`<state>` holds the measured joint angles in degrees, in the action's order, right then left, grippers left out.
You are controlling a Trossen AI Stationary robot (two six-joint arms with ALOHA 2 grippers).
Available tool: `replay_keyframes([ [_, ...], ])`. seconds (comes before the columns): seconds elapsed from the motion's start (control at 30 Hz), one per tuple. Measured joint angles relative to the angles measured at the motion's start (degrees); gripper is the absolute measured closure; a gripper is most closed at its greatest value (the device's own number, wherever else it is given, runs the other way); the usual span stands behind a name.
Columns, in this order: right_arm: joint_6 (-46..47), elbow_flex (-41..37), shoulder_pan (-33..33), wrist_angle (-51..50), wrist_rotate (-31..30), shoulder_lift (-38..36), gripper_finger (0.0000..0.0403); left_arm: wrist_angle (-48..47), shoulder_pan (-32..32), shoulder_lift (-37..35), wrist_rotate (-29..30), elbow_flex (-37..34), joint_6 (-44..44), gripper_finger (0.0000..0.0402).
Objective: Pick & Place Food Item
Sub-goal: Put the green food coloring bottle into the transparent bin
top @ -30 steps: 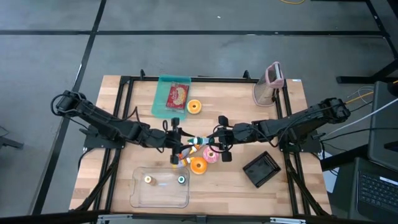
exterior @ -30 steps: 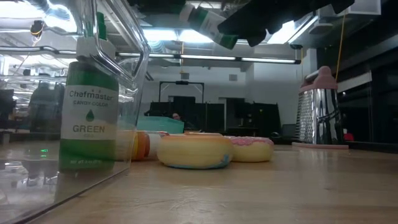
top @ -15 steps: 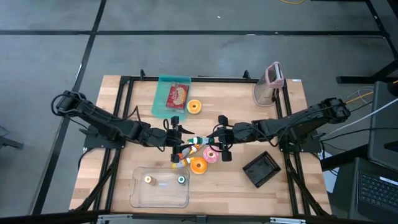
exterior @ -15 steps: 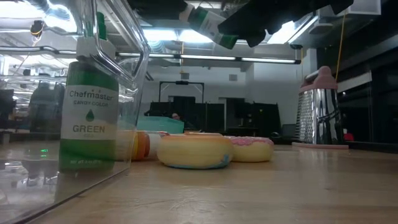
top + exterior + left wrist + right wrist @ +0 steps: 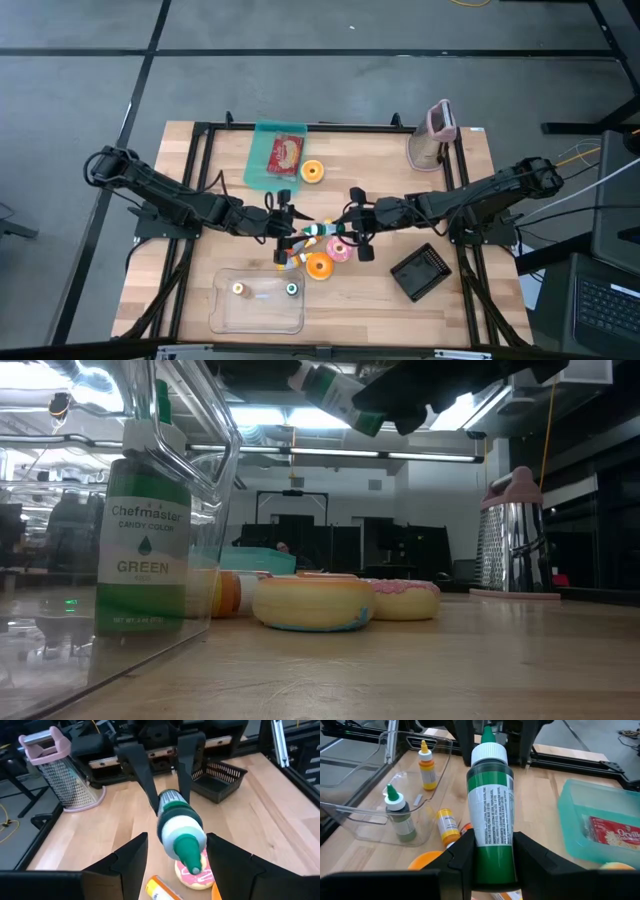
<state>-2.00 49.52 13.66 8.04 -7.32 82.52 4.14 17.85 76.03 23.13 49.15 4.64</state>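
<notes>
My left gripper grabs the green food-colour bottle by its white collar (image 5: 313, 230) next. Then it carries the bottle to the clear tub.
A green food-colour bottle (image 5: 318, 229) with a white collar and green cap hangs over the middle of the table, above the doughnuts. My right gripper (image 5: 340, 231) is shut on it from the table's right. My left gripper (image 5: 291, 227) faces it from the left and is open. Its two fingers (image 5: 131, 856) stand on either side of the bottle's cap end (image 5: 186, 846) with a gap on each side. The low view shows the bottle (image 5: 335, 390) at the top, under dark gripper parts. My right gripper pinches the bottle's lower body (image 5: 490, 847), near its base end, between its two fingers (image 5: 464, 851). The fingers come from the table's right, slanting slightly down, and lie along the bottle. The bottle is lifted clear, lying nearly level, cap toward the table's left.
Below the bottle lie an orange doughnut (image 5: 319, 265), a pink doughnut (image 5: 340, 250) and a small yellow bottle (image 5: 289, 256). A clear tub (image 5: 225, 312) near the front holds two bottles. A teal tray (image 5: 262, 160), another doughnut (image 5: 312, 172), a grater (image 5: 432, 135) and a black basket (image 5: 422, 271) stand around.
My left gripper is still open around the bottle's cap end and stays where it was. The bottle remains in my right gripper, clear of the table.
</notes>
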Motion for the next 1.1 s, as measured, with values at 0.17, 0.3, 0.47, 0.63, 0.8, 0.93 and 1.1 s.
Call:
replay_keyframes([
  [0.17, 0.0, 0.0, -0.3, 0.0, -0.1, 0.0, 0.0293, 0.6, -0.5, 0.5, -1.2, 0.0, 0.1, 0.0204],
  [0.3, -0.1, 0.0, -0.3, 0.0, 0.1, 0.0, 0.0293, 0.8, -0.5, 0.5, 0.1, 0.0, 0.4, 0.0199],
  [0.47, -0.2, 0.0, -0.4, 0.0, 0.7, 0.0, 0.0293, 0.8, -1.1, 0.5, -0.1, 0.0, 0.2, 0.0198],
  [0.63, -0.2, 0.0, -0.4, 0.1, 0.5, 0.0, 0.0293, 0.8, -1.5, 0.5, -0.4, 0.0, 0.2, 0.0198],
  [0.8, -0.2, 0.0, -0.5, 0.0, 0.7, 0.0, 0.0293, 0.8, -1.5, 0.5, -0.4, 0.0, 0.2, 0.0202],
  [0.93, -0.2, 0.0, -0.5, 0.0, 0.7, 0.0, 0.0293, 0.8, -1.5, 0.5, -0.4, 0.0, 0.2, 0.0212],
  [1.1, -0.2, 0.0, -0.5, 0.1, 0.6, 0.0, 0.0293, 0.8, -1.5, 0.5, -0.5, 0.0, 0.8, 0.0239],
])
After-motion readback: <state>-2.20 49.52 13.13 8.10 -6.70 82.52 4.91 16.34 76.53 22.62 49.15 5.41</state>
